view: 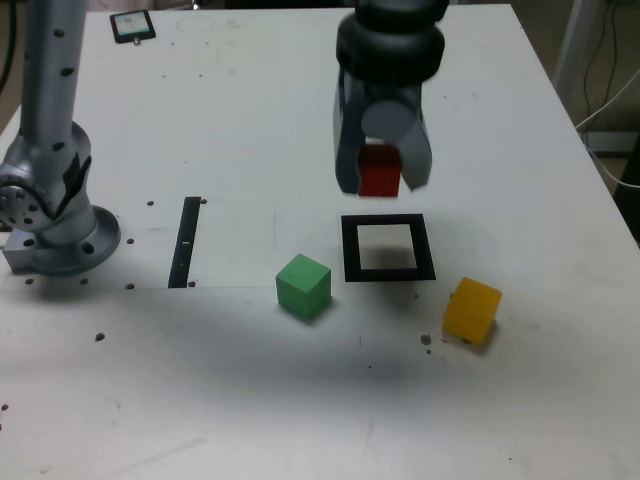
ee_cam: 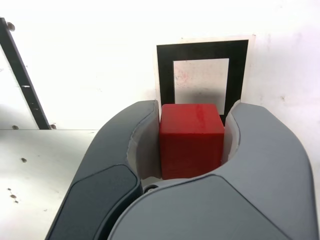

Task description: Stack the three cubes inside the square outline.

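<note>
The red cube (view: 379,170), above the square outline, must move down about 8 cm before my gripper releases it.
My gripper (view: 382,183) is shut on the red cube (view: 379,170), which hangs in the air above the square outline (view: 388,248) in the exterior view. In the wrist view the red cube (ee_cam: 191,140) sits squeezed between both grey fingers (ee_cam: 125,165), with the black square outline (ee_cam: 202,75) on the table beyond it. The green cube (view: 303,285) rests on the table to the exterior view's left of the outline. The yellow cube (view: 471,311) lies tilted to the outline's front right.
A thin black strip (view: 186,241) lies on the white table at the exterior view's left, near the arm's grey base (view: 55,215). A small dark device (view: 132,26) sits at the far left corner. Cables hang off the table's right edge.
</note>
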`<state>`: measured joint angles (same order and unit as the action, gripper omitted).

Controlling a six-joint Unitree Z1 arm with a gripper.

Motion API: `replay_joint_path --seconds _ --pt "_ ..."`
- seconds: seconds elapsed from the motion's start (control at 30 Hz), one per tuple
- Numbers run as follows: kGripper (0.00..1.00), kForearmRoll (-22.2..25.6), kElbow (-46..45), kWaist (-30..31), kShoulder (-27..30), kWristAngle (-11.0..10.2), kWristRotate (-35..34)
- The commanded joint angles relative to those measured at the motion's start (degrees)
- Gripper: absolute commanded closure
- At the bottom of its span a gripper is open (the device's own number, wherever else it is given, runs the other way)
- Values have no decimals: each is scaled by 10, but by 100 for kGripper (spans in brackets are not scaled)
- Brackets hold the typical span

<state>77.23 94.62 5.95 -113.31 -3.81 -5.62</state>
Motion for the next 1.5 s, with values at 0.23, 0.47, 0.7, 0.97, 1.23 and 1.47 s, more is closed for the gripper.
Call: replay_joint_path --seconds 0.23,0.47,0.7,0.97,1.23,1.47 --pt "70 -101 -88 -2 -9 32 -4" --pt "69 -121 -109 -7 -23 32 -4" --pt "56 -147 -129 -8 -28 32 -2" --pt "53 -181 -135 -7 -41 25 1" --pt "45 -201 -144 -9 -42 15 3" --pt "9 -190 -148 -8 -21 -2 -4"
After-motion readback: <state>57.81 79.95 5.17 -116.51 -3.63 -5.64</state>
